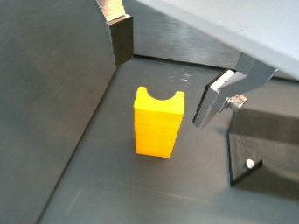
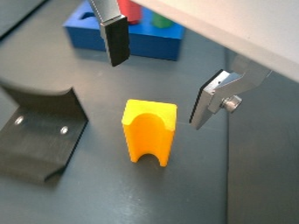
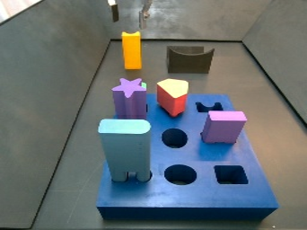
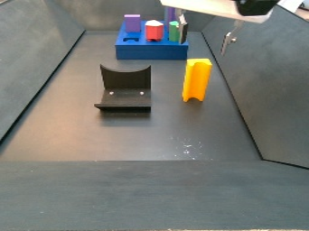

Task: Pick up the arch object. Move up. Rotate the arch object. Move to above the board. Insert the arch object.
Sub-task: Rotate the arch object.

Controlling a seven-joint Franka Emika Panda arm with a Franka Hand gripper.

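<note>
My gripper grabs the arch object by its notched end next, to insert it into the board [image 3: 180, 193].
The arch object [image 3: 132, 49] is a tall yellow-orange block that stands upright on the dark floor, with its notch toward the top in one wrist view and toward the bottom in the other. It also shows in a side view [image 4: 196, 79]. My gripper [image 3: 129, 11] hangs above it, open and empty, and nothing is between the fingers [image 1: 121, 39]. The gripper also shows in both wrist views [image 1: 170, 74] [image 2: 162, 74]. The board [image 3: 180, 193], a thick dark-blue slab with shaped holes, lies apart from the arch object and shows in two other views [image 4: 135, 50] [image 2: 87, 35].
The fixture [image 3: 188, 59] stands beside the arch object and shows in other views [image 4: 125, 87] [image 2: 41, 131]. On the board stand a light-blue two-legged block [image 3: 125, 148], a purple star [image 3: 129, 92], a red piece [image 3: 173, 96] and a purple cube [image 3: 223, 126]. Grey walls enclose the floor.
</note>
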